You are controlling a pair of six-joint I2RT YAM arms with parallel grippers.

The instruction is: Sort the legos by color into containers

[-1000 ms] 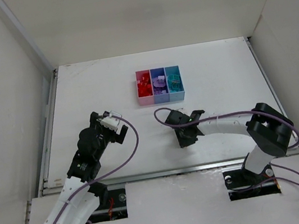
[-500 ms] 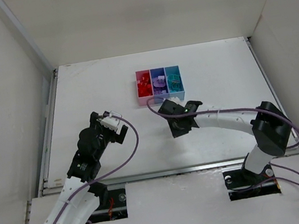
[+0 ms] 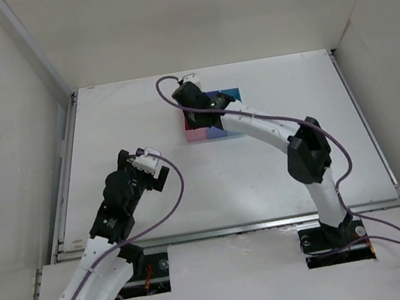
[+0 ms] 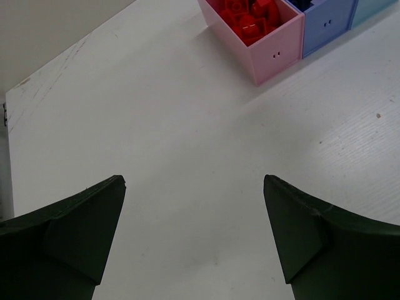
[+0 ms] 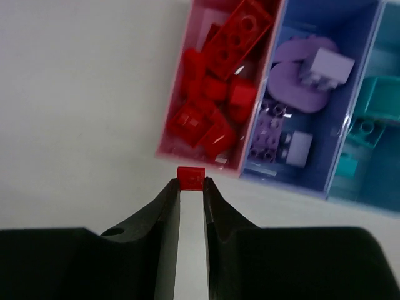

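Note:
My right gripper should move the red brick about 7 cm outward and about 3 cm down before it lets go, because the brick hangs over bare table, short of the pink container's near rim.
My right gripper [image 5: 191, 182] is shut on a tiny red brick [image 5: 190, 177], pinched at its fingertips. It hangs just before the near end of the pink container [image 5: 187, 156], which holds several red legos [image 5: 219, 94]. The purple-blue container [image 5: 275, 178] beside it holds lilac pieces [image 5: 300, 81], and the light blue container [image 5: 384, 37] holds teal ones [image 5: 365, 128]. From above, the right gripper [image 3: 193, 109] covers part of the joined containers [image 3: 196, 134]. My left gripper [image 4: 194, 181] stands open over bare table, well short of the pink container [image 4: 275, 59].
White walls enclose the table on the left, right and back. The left gripper [image 3: 153, 165] sits left of the middle, its purple cable looping beside it. The right arm [image 3: 303, 152] stretches diagonally across the table from its base to the containers.
The right arm has swung from the table's middle up and away to the containers, carrying the red brick. The left arm has not moved.

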